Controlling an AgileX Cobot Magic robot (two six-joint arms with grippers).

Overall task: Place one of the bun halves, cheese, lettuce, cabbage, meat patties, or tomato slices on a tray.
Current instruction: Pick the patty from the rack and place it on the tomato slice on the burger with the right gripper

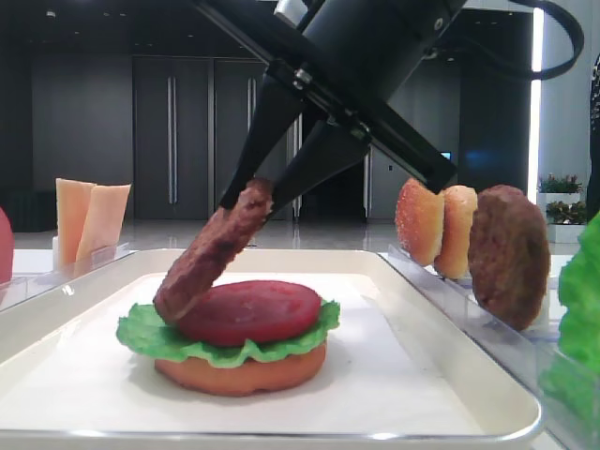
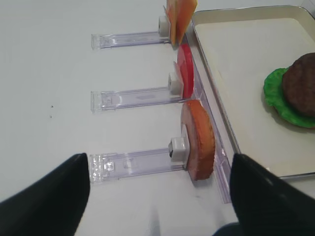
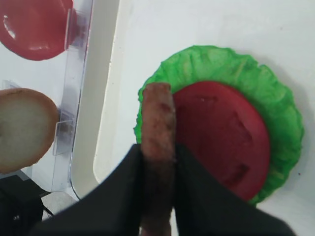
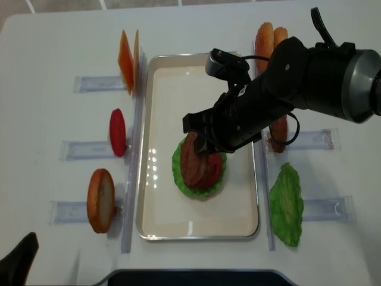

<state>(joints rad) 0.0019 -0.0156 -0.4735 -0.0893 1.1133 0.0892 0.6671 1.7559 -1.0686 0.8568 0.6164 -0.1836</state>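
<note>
The robot's right gripper is ready to open, as the patty's lower edge leans on the tomato slice and lettuce in the tray.
On the cream tray (image 1: 441,305) sits a stack: a bun half (image 1: 242,368), lettuce (image 1: 141,335) and a tomato slice (image 1: 251,311). My right gripper (image 1: 248,192) is shut on a dark brown meat patty (image 1: 211,253), which hangs steeply tilted. Its lower edge touches the left side of the tomato and lettuce. In the right wrist view the patty (image 3: 157,118) stands edge-on between the black fingers of the gripper (image 3: 158,157), beside the tomato slice (image 3: 221,137). My left gripper (image 2: 158,161) is open with nothing in it, over the table left of the tray (image 2: 236,147).
Clear racks left of the tray hold cheese (image 4: 128,53), a tomato slice (image 4: 117,132) and a bun half (image 4: 100,199). Right of it stand bun halves (image 4: 268,36), another patty (image 1: 509,253) and a lettuce leaf (image 4: 287,205).
</note>
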